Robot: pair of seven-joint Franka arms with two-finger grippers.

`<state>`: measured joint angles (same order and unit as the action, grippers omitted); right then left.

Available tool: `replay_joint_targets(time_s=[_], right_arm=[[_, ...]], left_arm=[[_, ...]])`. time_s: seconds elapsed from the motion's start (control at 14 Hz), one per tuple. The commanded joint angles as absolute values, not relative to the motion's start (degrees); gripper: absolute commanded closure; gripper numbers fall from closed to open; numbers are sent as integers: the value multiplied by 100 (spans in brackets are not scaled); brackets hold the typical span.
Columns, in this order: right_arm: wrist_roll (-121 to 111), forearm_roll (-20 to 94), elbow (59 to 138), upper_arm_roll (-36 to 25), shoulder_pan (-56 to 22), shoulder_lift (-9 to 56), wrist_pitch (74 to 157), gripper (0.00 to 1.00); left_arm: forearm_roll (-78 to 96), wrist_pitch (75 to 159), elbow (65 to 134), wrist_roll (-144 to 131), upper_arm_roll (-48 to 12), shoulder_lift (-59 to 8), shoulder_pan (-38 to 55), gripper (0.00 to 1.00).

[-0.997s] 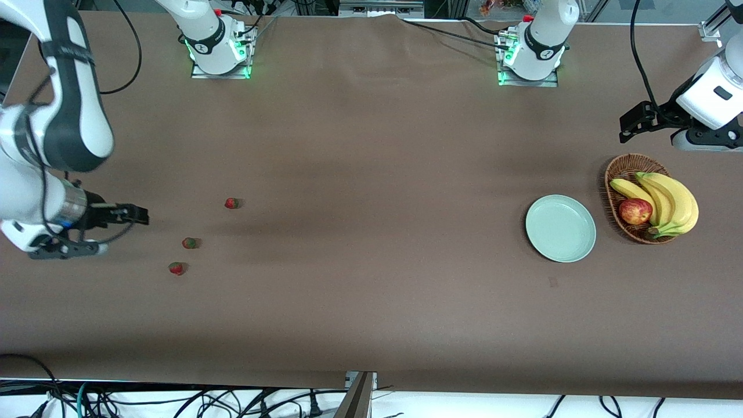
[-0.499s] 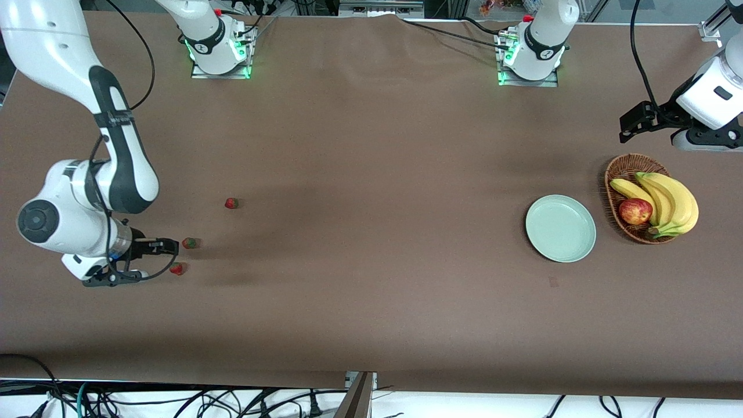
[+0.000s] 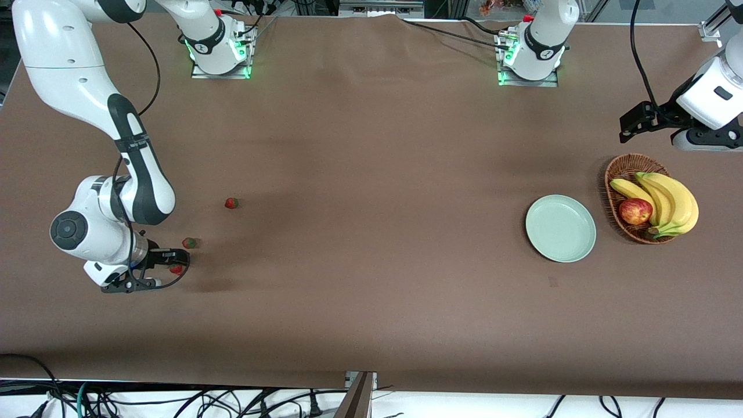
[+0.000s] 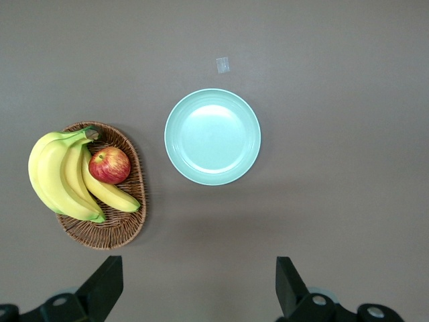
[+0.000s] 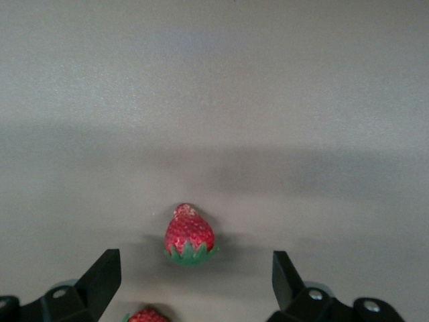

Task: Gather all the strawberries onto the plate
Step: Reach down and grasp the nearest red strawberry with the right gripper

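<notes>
My right gripper should close, because its fingers are level with the strawberry's green leaves, low over the table. Closing now would hold the nearest strawberry.
Three strawberries lie on the brown table toward the right arm's end: one (image 3: 231, 203) farthest from the front camera, one (image 3: 188, 242) in the middle, and the nearest (image 3: 176, 269), partly covered by my right gripper (image 3: 177, 260). The right gripper is open and low over that nearest berry. In the right wrist view it (image 5: 194, 285) shows open, with one strawberry (image 5: 190, 238) ahead of the fingers and another (image 5: 147, 315) at the picture's edge between them. The mint-green plate (image 3: 561, 227) is empty and also shows in the left wrist view (image 4: 212, 136). My left gripper (image 3: 634, 123) waits, open (image 4: 198, 292), high over the table.
A brown wicker basket (image 3: 618, 174) with bananas (image 3: 673, 200) and a red-yellow apple (image 3: 635, 211) stands beside the plate at the left arm's end. In the left wrist view the basket (image 4: 127, 228) is next to the plate. A small tape mark (image 3: 552, 282) lies near the plate.
My right arm has swung toward the front camera and lowered. Its gripper moved from beside the berries to over the nearest one. The left arm has not moved.
</notes>
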<state>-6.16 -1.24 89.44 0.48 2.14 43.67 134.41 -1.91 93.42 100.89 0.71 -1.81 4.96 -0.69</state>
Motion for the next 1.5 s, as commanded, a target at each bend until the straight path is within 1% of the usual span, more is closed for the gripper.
replay_joint_targets(time_s=[0.0, 0.21, 0.28, 0.43, 0.64, 0.71, 0.85, 0.93, 1.14, 1.21, 1.42], right_arm=[[-703, -97, 8833, 79, 264, 4447, 13474, 2], [-747, -88, 8833, 79, 264, 4526, 13676, 2], [-747, -79, 8833, 79, 264, 4552, 13684, 7], [-747, -79, 8842, 79, 264, 4561, 13737, 21], [-756, -79, 8851, 79, 264, 4570, 13737, 49], [-808, -79, 8851, 79, 264, 4570, 13737, 57], [-870, -62, 8842, 79, 272, 4579, 13746, 67], [-914, -70, 8824, 79, 264, 4570, 13746, 70], [-870, -53, 8606, 175, 132, 4491, 13667, 71], [-853, -53, 8422, 211, 19, 4491, 13580, 73], [-284, -44, 8165, 211, -543, 4491, 13430, 73]], left_arm=[[-176, 9255, 10037, 44, -185, 519, -70, 0], [-167, 9246, 10037, 44, -185, 519, -70, 0], [-176, 9255, 10046, 44, -185, 519, -79, 0], [-176, 9246, 10046, 44, -185, 519, -79, 0], [-167, 9211, 10037, 53, -185, 519, -79, 0], [-176, 9194, 10037, 53, -185, 519, -79, 0], [-167, 9193, 10037, 53, -185, 519, -79, 0], [-167, 9193, 10037, 53, -185, 519, -79, 0], [-176, 9185, 10037, 44, -185, 519, -79, 0], [-167, 9193, 10046, 44, -185, 519, -79, 0], [-167, 9185, 10037, 44, -185, 519, -79, 0]])
